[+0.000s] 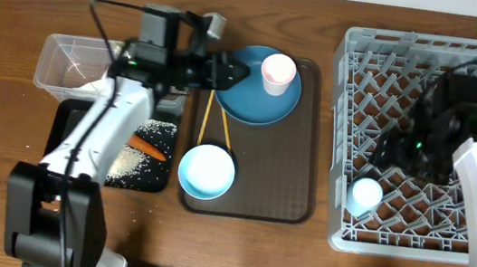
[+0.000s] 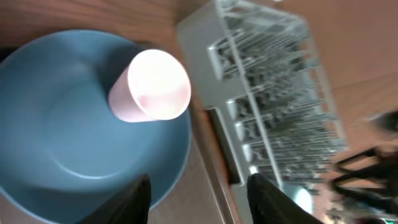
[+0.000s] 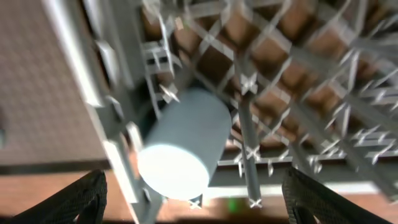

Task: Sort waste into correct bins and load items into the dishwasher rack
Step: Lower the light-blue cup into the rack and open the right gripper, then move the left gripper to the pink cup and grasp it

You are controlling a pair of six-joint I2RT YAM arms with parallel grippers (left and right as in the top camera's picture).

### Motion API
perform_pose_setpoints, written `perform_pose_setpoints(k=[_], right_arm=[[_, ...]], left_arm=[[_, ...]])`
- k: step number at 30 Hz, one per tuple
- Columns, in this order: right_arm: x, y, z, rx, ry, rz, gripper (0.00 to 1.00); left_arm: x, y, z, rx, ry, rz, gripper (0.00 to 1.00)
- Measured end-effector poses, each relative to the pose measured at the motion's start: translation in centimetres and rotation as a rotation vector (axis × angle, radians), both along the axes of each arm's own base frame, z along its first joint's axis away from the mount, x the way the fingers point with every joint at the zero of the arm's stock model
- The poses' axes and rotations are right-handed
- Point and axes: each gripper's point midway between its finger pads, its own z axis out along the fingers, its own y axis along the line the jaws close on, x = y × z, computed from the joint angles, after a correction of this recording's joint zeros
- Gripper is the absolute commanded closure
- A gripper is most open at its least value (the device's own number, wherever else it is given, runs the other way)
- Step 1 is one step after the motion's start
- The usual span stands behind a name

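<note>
The left gripper should next grab the pale pink cup by its open rim (image 1: 278, 69) (image 2: 160, 86), so the cup's base stays free for handing it over to be loaded into the rack.
My left gripper (image 1: 232, 71) (image 2: 199, 202) is open and empty at the left rim of the blue plate (image 1: 256, 99) (image 2: 68, 124). A pale pink cup (image 1: 278, 73) (image 2: 152, 87) stands on the plate. Chopsticks (image 1: 212, 123) lie between the plate and the white-inside bowl (image 1: 207, 170). My right gripper (image 1: 388, 156) (image 3: 193, 205) is open and empty over the grey dishwasher rack (image 1: 439, 58) (image 3: 280, 93). The light-blue cup (image 1: 364, 195) (image 3: 183, 146) lies in the rack's front left corner. The black tray (image 1: 67, 122) holds rice (image 1: 139, 162) and a carrot (image 1: 147, 148). The clear tub (image 1: 65, 62) is behind it.
The plate, bowl and chopsticks sit on a dark brown serving tray (image 1: 288, 176) (image 3: 37, 81) between the bins and the rack. The left arm reaches over the black tray and the tub. Napkin, wrapper and brown food piece do not show clearly.
</note>
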Motion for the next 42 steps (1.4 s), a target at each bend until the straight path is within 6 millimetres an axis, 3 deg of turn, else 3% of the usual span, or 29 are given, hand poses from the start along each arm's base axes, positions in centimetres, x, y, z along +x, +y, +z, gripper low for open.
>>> perform_pose_setpoints(k=[4,12,16,20,25,35,42], right_arm=[[1.4,0.1,1.8,0.005,-0.065,0.001,0.17],[0.8,0.2,1.9,0.009,-0.044,0.002,0.16],[0.4,0.2,1.8,0.01,-0.026,0.002,0.16],[0.3,0.2,1.8,0.01,-0.021,0.002,0.15],[0.2,0.2,1.8,0.01,-0.018,0.002,0.15],[0.2,0.2,1.8,0.01,-0.018,0.002,0.12],[0.2,0.2,1.8,0.01,-0.018,0.002,0.11]], left_arm=[[0.5,-1.8,-1.3,0.148,-0.048,0.069,0.42],[2.8,-4.6,-0.7,0.317,-0.248,0.243,0.42],[4.6,-4.3,-2.0,0.331,-0.256,0.34,0.42],[5.9,-3.7,-5.0,0.359,-0.222,0.394,0.42],[6.0,-3.6,-7.9,0.385,-0.166,0.407,0.44],[5.6,-3.4,-10.0,0.414,-0.112,0.403,0.45],[5.4,-3.3,-11.5,0.431,-0.082,0.401,0.68]])
